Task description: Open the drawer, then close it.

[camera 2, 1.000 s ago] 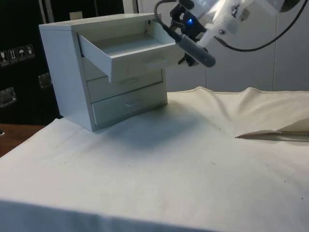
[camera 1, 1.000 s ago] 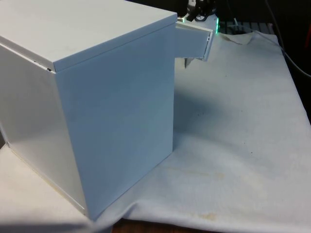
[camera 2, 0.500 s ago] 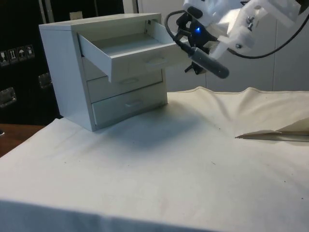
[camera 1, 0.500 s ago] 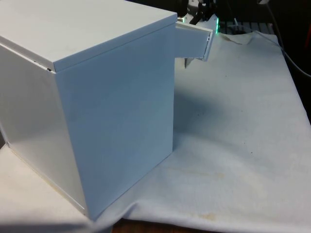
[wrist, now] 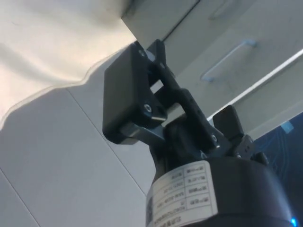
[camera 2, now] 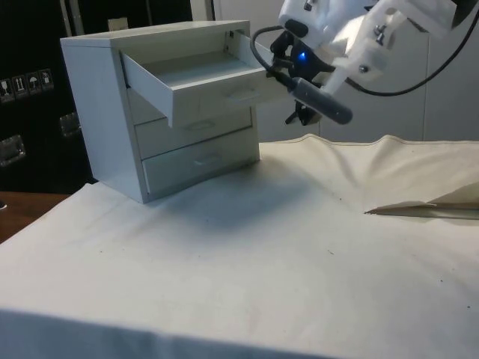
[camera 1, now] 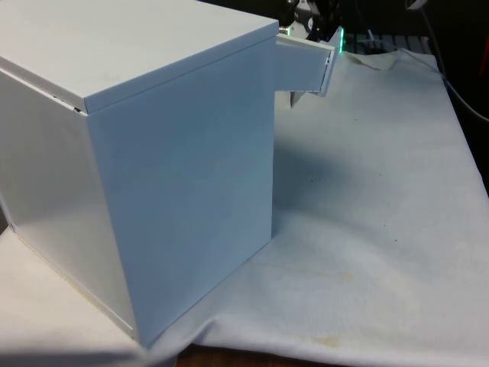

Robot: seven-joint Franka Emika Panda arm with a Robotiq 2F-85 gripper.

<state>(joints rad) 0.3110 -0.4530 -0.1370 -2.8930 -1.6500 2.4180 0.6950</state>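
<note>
I need to slide the open drawer back into the white chest, so I will next push the drawer's front (wrist: 227, 59) with my gripper.
A white chest (camera 2: 112, 97) with four drawers stands on the cloth. Its top drawer (camera 2: 198, 78) is pulled well out, and its inside looks bare. In the front view the chest (camera 1: 153, 153) turns its side to the camera, and the open drawer (camera 1: 306, 65) juts out past its far corner. My gripper (camera 2: 290, 88) hangs just off the end of that drawer's front, at handle (camera 2: 243, 93) height, touching nothing. Its fingers (wrist: 125, 101) stand apart with nothing between them, so my gripper (wrist: 182, 90) is open. The lower drawer fronts (wrist: 227, 59) lie beyond it.
The three lower drawers (camera 2: 198, 161) are pushed in. The white cloth (camera 2: 247, 254) spreads wide before the chest, with a raised fold (camera 2: 419, 209) towards the side view's right. Cables (camera 1: 451, 76) run over the table's far edge.
My gripper has drawn back a little from the top drawer's front and sunk slightly. The drawer has stayed open at the same reach.
</note>
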